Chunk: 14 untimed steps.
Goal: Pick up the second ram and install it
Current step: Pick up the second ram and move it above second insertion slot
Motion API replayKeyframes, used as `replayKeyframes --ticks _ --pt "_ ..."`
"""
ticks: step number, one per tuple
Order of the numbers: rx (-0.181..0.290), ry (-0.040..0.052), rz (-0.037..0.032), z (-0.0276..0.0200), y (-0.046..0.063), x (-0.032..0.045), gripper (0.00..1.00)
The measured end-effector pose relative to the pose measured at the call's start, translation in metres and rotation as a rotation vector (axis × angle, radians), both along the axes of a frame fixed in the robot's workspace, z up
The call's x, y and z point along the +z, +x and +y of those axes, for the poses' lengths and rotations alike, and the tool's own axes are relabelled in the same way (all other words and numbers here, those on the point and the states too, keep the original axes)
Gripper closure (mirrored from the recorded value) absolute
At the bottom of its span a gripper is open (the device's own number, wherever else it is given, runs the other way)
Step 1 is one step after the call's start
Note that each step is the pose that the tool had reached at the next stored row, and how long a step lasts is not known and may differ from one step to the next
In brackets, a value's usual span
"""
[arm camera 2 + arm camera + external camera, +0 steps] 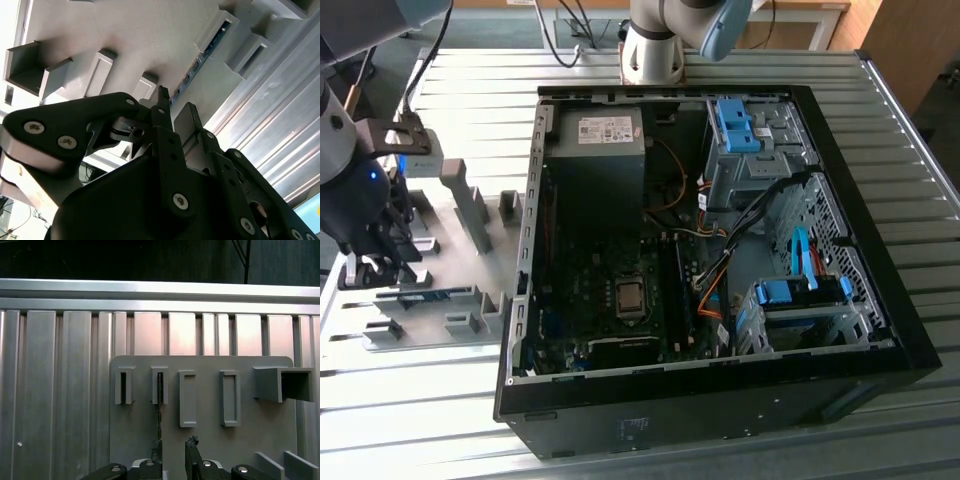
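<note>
I should grab the second ram by its exposed middle part (159, 436) next; the holder slots' sides hug both of the ram's ends closely.
The second ram (435, 297) is a thin blue-green stick standing on edge in the grey holder plate (450, 235), at the exterior view's left of the computer case. In both wrist views it shows edge-on as a dark strip (159, 410) (200, 57) running from a holder slot toward my fingers. My gripper (365, 268) (174, 445) (175, 107) hangs just above the plate at the stick's near end. It is open, and nothing sits in the gap between the fingers. One fingertip (157, 446) lines up with the stick's end.
The open black computer case (880, 345) fills the middle of the slatted metal table (420, 420), with motherboard (610, 300), power supply (595, 150) and blue drive latches (795, 292) inside. Grey holder blocks (470, 205) rise from the plate. The arm's base (655, 45) stands behind the case.
</note>
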State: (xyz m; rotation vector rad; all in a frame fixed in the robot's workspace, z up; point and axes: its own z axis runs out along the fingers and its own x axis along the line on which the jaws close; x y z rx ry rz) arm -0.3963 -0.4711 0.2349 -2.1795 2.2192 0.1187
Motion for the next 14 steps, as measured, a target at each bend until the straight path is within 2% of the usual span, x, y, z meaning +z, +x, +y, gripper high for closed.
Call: replayKeyframes --ticks 3,7,14 --pt "0.000 -0.0010 0.0000 -0.0004 0.000 -0.0040 0.68" --pt "0.001 -0.0119 0.0006 -0.0015 0.000 -0.0076 0.68" --pt "0.020 -0.0120 0.0018 -0.0039 -0.001 -0.0149 0.68"
